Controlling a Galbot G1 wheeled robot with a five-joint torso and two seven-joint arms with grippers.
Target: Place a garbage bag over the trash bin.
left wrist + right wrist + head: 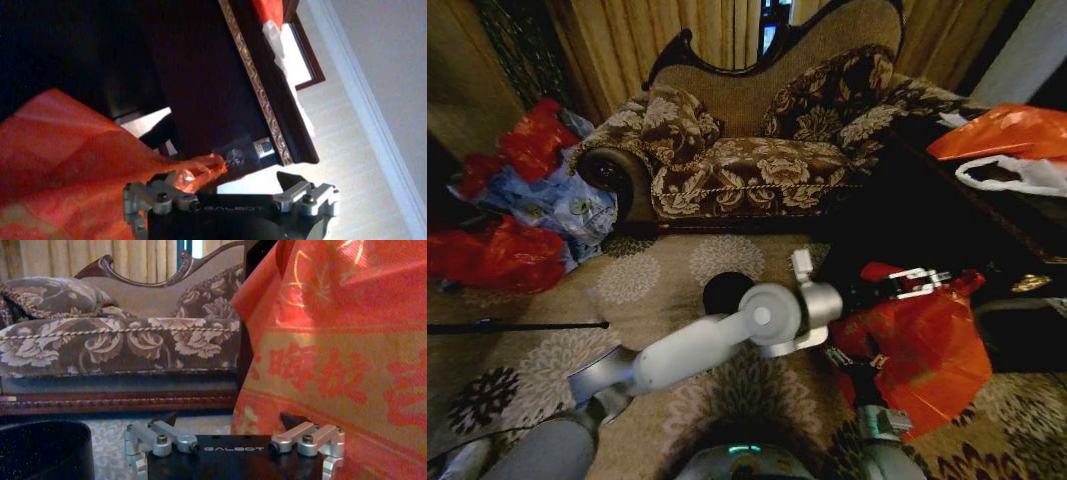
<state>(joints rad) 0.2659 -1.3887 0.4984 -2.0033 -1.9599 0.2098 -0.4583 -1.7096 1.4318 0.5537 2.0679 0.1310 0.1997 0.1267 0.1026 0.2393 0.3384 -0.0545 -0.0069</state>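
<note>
The bag hangs as a wide, slack sheet [73, 160] and its tapered corner [199, 172] sticks out, so my left gripper will grab the bag there next.
The trash bin [722, 290] is a small black cylinder on the carpet in front of the sofa, partly hidden by my left arm; its rim [40, 450] also sits close beside my right gripper. The garbage bag [922, 350] is glossy red plastic with a yellow band of printed characters [333, 365], and it hangs beside the dark table. My left gripper [914, 282] is at the bag's top. Its fingers are spread open [227, 177], and a bag corner [200, 170] lies against one finger. My right gripper [229, 419] stands open between bin and bag, low down [842, 360].
A floral sofa [757, 160] fills the back. Stuffed red and blue bags [507, 250] pile up at the left. The dark table [967, 220] on the right carries an orange bag [1012, 130] and a white bag [1017, 175]. A black rod [517, 325] lies on the carpet.
</note>
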